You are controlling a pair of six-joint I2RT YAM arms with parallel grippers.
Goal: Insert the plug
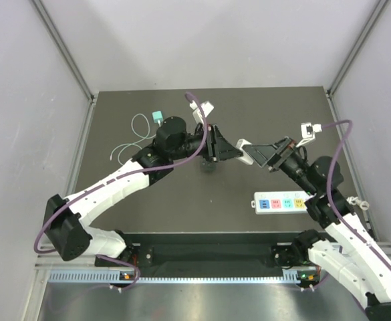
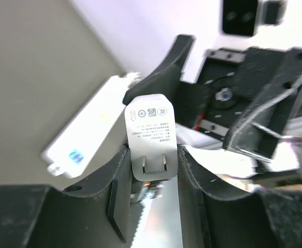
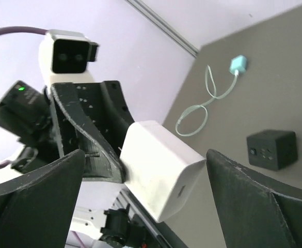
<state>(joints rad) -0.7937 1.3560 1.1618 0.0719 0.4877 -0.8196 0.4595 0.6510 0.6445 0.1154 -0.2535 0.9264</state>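
I should next grab the plug with my right gripper by its sides at the end opposite the prongs, so the prongs are left to insert.
The plug (image 2: 149, 135) is a white block charger with two flat prongs that face the left wrist camera. My left gripper (image 2: 152, 155) is shut on it, holding it in the air above the table's middle (image 1: 245, 147). In the right wrist view the plug (image 3: 158, 168) sticks out from the left gripper's black fingers (image 3: 86, 132). My right gripper (image 3: 144, 157) stands open, its fingers wide on either side of the plug and apart from it. The white power strip (image 1: 281, 201) with coloured sockets lies on the table at the right, left of centre in the left wrist view (image 2: 86, 139).
A black cube (image 1: 208, 166) sits on the dark mat under the left gripper (image 1: 234, 152). A pale green cable with a teal connector (image 1: 157, 118) lies at the back left. Grey walls with metal rails enclose the table on three sides.
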